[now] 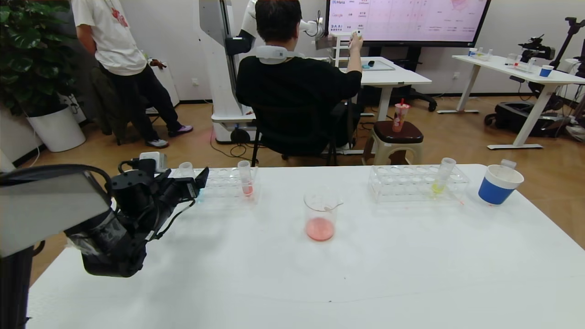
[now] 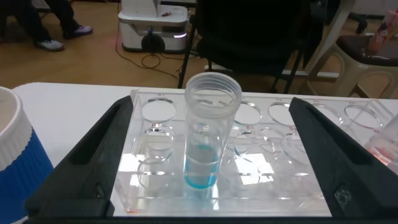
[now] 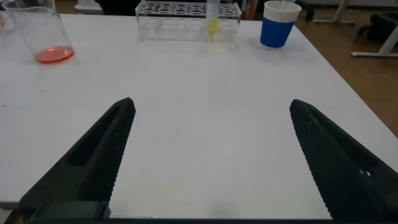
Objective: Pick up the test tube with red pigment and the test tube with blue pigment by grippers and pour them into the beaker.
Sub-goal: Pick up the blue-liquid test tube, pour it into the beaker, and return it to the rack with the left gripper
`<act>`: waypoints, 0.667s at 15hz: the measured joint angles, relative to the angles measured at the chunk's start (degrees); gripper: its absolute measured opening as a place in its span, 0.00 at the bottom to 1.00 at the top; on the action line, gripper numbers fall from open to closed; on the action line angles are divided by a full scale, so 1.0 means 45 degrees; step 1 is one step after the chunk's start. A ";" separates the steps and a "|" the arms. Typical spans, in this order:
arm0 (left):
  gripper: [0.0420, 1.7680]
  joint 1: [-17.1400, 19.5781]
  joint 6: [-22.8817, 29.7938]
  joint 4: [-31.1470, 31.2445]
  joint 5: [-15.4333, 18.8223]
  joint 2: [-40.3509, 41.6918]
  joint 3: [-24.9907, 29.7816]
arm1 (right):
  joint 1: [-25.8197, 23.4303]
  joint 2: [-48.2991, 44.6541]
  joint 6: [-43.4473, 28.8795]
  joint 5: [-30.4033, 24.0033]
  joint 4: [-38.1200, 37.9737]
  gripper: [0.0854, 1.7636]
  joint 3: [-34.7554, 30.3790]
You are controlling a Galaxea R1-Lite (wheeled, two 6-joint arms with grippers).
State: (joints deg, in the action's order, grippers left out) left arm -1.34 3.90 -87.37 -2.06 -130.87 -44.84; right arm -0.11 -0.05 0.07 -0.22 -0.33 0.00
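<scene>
The tube with cyan liquid [image 2: 205, 143] is out near the ends of my left gripper's fingers and isn't deep between them yet, so my left gripper should move forward before it closes on the tube.
The blue test tube [image 2: 204, 140] stands upright in a clear rack [image 2: 273, 186] with cyan liquid at its bottom. My left gripper [image 2: 211, 104] is open, with one finger on each side of the tube and not touching it. In the head view the left gripper [image 1: 199, 182] is at the rack's left end, and the tube's rim [image 1: 186, 169] shows above it. The red test tube [image 1: 245, 180] stands in the same rack [image 1: 226, 185]. The beaker [image 1: 321, 214] holds a little red liquid at mid-table. My right gripper [image 3: 211, 106] is open and empty above bare table, out of the head view.
A second clear rack [image 1: 411, 185] at the back right holds a tube of yellow-green liquid [image 1: 442, 178]. A blue-and-white paper cup [image 1: 499, 183] stands to its right. Another paper cup [image 2: 15, 165] stands close beside my left gripper. People and furniture lie beyond the table's far edge.
</scene>
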 joint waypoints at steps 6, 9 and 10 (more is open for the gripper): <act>0.99 0.0024 0.0003 0.0035 -0.0152 -0.0908 -0.1130 | 0.0008 0.0000 0.0000 0.0000 0.0000 0.98 0.0000; 0.99 -0.0008 0.0100 0.0005 -0.0864 -0.1130 -0.1563 | 0.0008 0.0000 0.0000 0.0000 -0.0005 0.98 0.0000; 0.99 -0.0019 0.0119 0.0016 -0.0859 -0.1170 -0.1612 | 0.0008 0.0000 0.0000 0.0000 -0.0005 0.98 0.0000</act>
State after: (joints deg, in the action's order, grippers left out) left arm -1.43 4.44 -87.30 -5.92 -136.13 -52.09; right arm -0.07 -0.05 0.07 -0.22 -0.35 0.00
